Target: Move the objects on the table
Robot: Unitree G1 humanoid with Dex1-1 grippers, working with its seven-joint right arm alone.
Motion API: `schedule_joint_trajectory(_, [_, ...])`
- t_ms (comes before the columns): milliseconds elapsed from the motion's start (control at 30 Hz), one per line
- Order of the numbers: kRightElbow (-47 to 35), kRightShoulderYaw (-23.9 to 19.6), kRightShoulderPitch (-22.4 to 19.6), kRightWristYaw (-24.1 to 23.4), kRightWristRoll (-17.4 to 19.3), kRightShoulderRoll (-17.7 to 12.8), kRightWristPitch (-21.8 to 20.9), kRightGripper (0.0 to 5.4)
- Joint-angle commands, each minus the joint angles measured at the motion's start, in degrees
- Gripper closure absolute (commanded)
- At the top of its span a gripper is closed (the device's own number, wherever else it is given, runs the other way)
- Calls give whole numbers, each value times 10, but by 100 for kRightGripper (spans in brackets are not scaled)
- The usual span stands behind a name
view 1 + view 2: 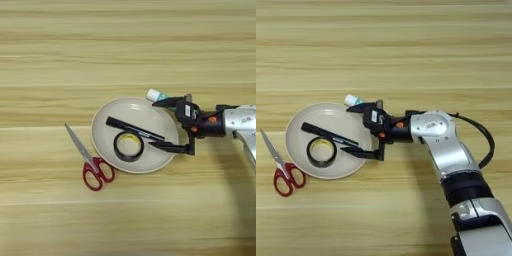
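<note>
The tape (116, 147) ring crowds the middle of the marker. My right gripper will next grab the marker by its loose end (159, 137).
A slim black marker pen (132, 129) lies slanted in a round beige plate (122, 107) on the wood-grain table (125, 50). Just below it, a black ring of tape (116, 147) with a yellowish core lies flat in the same plate. My right gripper (153, 124) reaches in from the right over the plate's right rim and stands open. Its upper finger (167, 103) is by the plate's top edge. The lower finger (167, 147) sits just below the pen's right end. The pen's right end lies between the two fingers, and neither finger grips it.
A white-and-green glue stick (152, 94) lies just beyond the plate's upper right rim, close to the upper finger. Red-handled scissors (92, 162) lie left of the plate, blades pointing up-left. My silver forearm (446, 145) crosses the table from the lower right.
</note>
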Motion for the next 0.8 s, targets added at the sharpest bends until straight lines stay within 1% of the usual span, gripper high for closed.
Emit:
schedule_joint_trajectory(33, [-6, -8, -36, -27, -7, -22, -16, 4])
schedule_joint_trajectory(367, [17, 2, -44, -42, -32, -20, -24, 4])
schedule_joint_trajectory(567, [19, 9, -46, -46, -37, -14, -24, 4])
schedule_joint_trajectory(800, [38, 24, -53, -53, -48, -4, -25, 4])
